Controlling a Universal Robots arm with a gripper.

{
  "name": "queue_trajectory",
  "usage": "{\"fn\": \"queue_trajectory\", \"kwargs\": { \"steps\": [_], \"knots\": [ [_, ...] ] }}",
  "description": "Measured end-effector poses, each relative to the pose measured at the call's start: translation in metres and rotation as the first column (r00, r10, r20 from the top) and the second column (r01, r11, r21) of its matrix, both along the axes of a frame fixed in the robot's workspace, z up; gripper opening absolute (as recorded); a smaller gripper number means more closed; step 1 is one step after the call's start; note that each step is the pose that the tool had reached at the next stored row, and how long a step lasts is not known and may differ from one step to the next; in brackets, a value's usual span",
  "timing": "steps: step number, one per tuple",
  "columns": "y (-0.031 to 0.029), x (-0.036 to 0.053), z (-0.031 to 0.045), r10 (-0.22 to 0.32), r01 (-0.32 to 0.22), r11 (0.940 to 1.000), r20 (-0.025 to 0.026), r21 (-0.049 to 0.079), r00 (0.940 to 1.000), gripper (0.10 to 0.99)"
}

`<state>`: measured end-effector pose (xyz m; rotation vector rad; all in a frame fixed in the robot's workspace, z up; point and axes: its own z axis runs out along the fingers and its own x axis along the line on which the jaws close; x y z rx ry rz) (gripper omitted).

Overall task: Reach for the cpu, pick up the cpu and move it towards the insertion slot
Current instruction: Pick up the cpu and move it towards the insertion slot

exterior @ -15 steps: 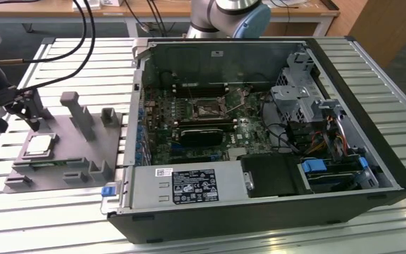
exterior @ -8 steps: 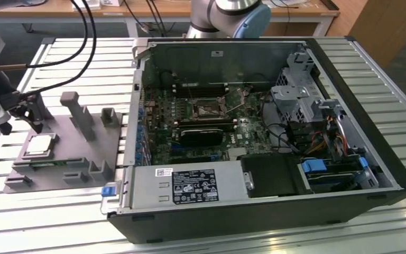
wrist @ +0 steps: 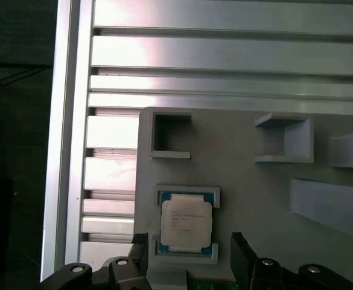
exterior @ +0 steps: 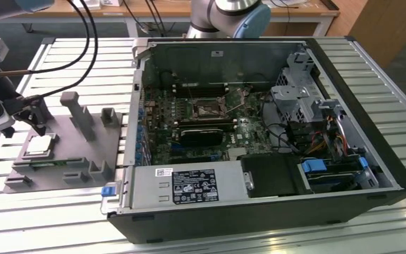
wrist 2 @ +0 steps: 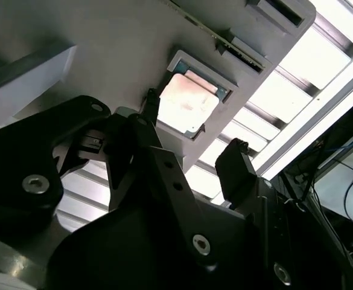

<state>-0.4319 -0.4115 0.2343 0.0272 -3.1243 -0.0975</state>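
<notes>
The gripper needs to go lower before it closes on the silvery CPU [exterior: 39, 144], because its fingers are above the CPU in the grey fixture plate and don't reach the CPU's sides yet.
The cpu [exterior: 39, 145], a flat square chip with a silvery top, lies in a shallow pocket of the grey fixture plate [exterior: 76, 153] at the exterior view's left. My gripper [exterior: 34, 120] hangs just above it, open and holding nothing. In both wrist views the dark fingers [wrist: 139, 241] stand on either side of the cpu [wrist: 186, 222], apart from it. The second wrist view has the cpu [wrist 2: 188, 103] between the fingertips [wrist 2: 233, 158] of the gripper [wrist 2: 191, 130]. The insertion slot [exterior: 206, 108], a square socket with a metal frame, sits on the motherboard inside the open computer case.
Grey posts [exterior: 72, 108] and blocks [exterior: 110, 117] rise from the fixture plate near the cpu. The case wall [exterior: 134, 106] stands between fixture and motherboard. A black heatsink block [exterior: 204, 135], a power supply [exterior: 188, 185] and drive cages [exterior: 308, 100] surround the socket. Cables [exterior: 86, 37] hang over the slatted table.
</notes>
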Motion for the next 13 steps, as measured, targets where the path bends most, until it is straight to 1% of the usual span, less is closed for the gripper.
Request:
{"fn": "queue_trajectory", "kwargs": {
  "steps": [2,3,11,13],
  "knots": [
    [-0.0001,0.0000,-0.0028,-0.001,0.001,1.0000,0.0021,0.000,1.0000,0.655],
    [-0.0001,0.0000,-0.0040,-0.003,0.003,1.0000,0.0026,0.001,1.0000,0.718],
    [-0.0001,0.0000,-0.0155,-0.030,0.030,0.9995,0.0050,0.002,0.9995,0.718],
    [0.0000,-0.0004,-0.0190,-0.030,0.030,0.9995,0.0051,0.004,0.9995,0.718]
  ]
}}
